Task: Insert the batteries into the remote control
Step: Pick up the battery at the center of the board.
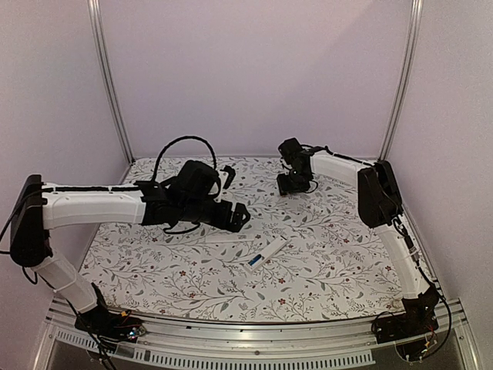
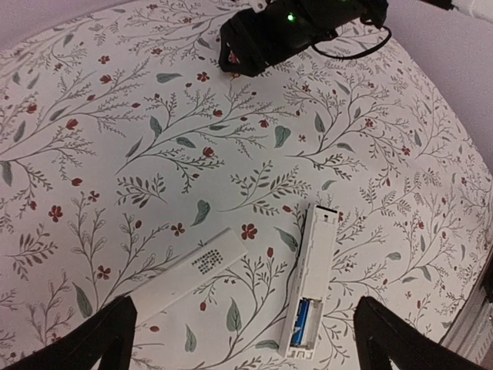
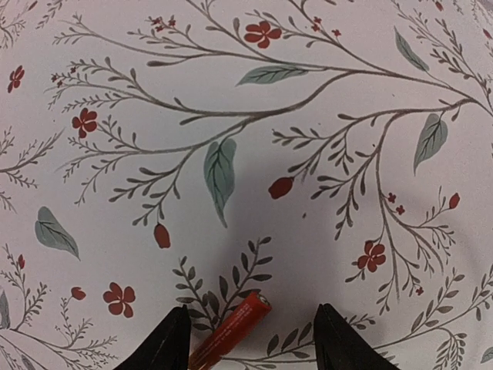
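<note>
My right gripper closes next, as the right wrist view shows open fingers down either side near the battery's end. Closing now would catch the orange-red battery.
The white remote control (image 2: 314, 281) lies on the flowered cloth, its battery recess open at the near end with the blue battery (image 2: 302, 320) in it. It also shows in the top view (image 1: 267, 252). Its loose white cover (image 2: 181, 274) lies to the left of it. My left gripper (image 2: 243, 347) is open above them, empty. The orange-red battery (image 3: 229, 329) lies on the cloth between the open fingers of my right gripper (image 3: 252, 339), which is down at the back of the table (image 1: 293, 183).
The flowered cloth (image 1: 323, 254) covers the table. Pale walls and metal posts (image 1: 112, 85) close in the back and sides. The right gripper shows as a dark mass at the top of the left wrist view (image 2: 293, 31).
</note>
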